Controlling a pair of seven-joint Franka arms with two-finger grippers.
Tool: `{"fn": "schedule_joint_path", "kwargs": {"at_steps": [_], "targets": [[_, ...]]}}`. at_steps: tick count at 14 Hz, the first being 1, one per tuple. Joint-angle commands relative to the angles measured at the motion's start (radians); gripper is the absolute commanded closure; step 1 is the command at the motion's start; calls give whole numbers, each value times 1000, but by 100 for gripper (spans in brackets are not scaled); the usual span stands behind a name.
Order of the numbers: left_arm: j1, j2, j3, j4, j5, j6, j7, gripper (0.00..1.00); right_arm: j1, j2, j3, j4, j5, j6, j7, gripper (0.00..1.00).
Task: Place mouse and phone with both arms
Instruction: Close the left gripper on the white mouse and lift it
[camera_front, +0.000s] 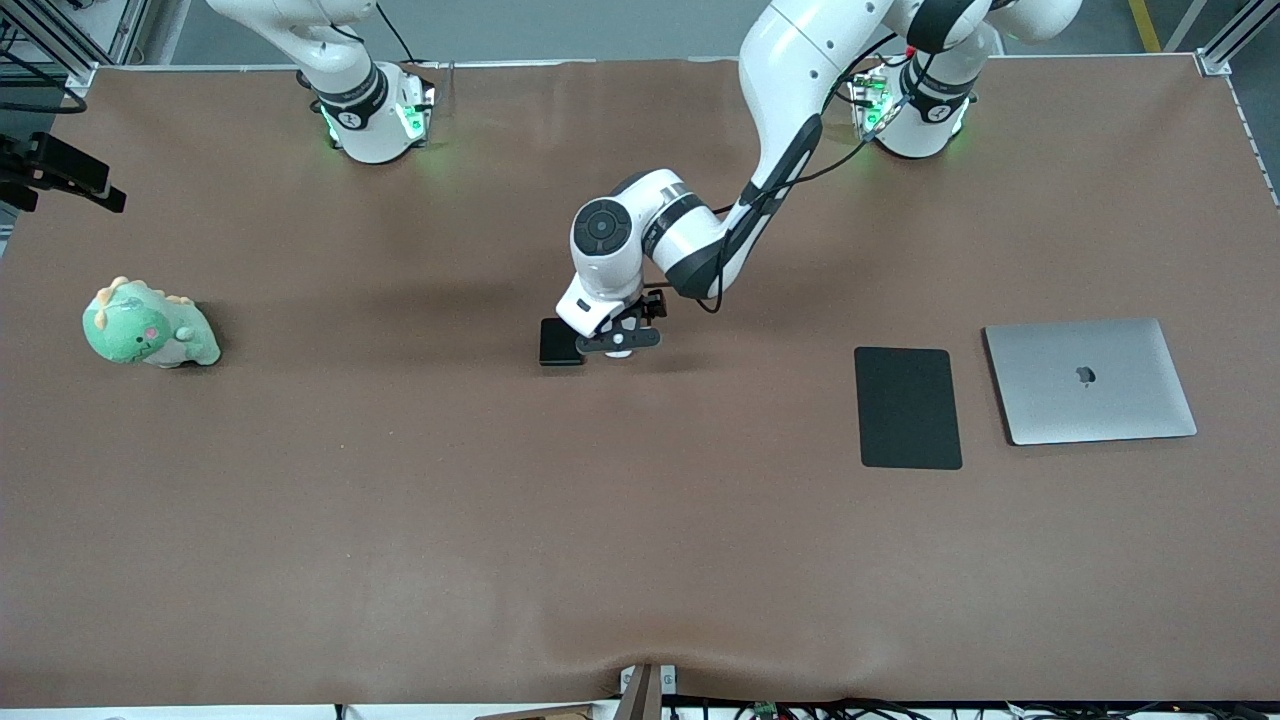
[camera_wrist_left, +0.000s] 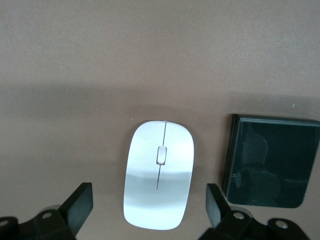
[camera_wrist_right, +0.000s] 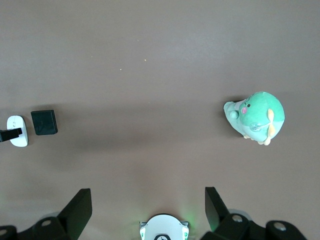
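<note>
My left gripper's fingers are still above the white mouse's sides in the left wrist view, so it is too early to close. It lowers next, then closes.
The white mouse (camera_wrist_left: 159, 175) lies on the brown table (camera_front: 640, 520) near its middle. My left gripper (camera_wrist_left: 149, 206) hangs low over it, open, one black finger on each side of the mouse and not touching it. In the front view only a sliver of the mouse (camera_front: 619, 353) shows under the left gripper (camera_front: 620, 340). The glossy black phone (camera_front: 560, 342) lies flat right beside the mouse, toward the right arm's end; it also shows in the left wrist view as the phone (camera_wrist_left: 270, 162). My right gripper (camera_wrist_right: 147, 207) waits open and empty, high over its own base (camera_wrist_right: 162, 227).
A matte black mouse pad (camera_front: 908, 407) and a shut silver laptop (camera_front: 1088, 380) lie side by side toward the left arm's end. A green plush dinosaur (camera_front: 150, 325) sits at the right arm's end. The right wrist view also shows the plush dinosaur (camera_wrist_right: 256, 117).
</note>
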Motion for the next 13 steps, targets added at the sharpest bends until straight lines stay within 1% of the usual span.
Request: {"fn": "schedule_joint_path", "kwargs": {"at_steps": [1, 3, 9, 11, 13], "targets": [[-13, 25, 10, 25, 1, 8, 3, 0, -28, 6, 16, 14, 23, -4, -11, 0], [-11, 25, 10, 22, 1, 8, 48, 0, -28, 6, 16, 14, 23, -4, -11, 0], [-25, 59, 11, 25, 2, 8, 49, 0, -30, 16, 17, 16, 23, -4, -9, 0], [-25, 66, 10, 24, 2, 26, 46, 0, -31, 26, 16, 28, 52, -6, -11, 0], [-27, 71, 11, 24, 2, 43, 36, 0, -27, 33, 17, 29, 58, -6, -9, 0]]}}
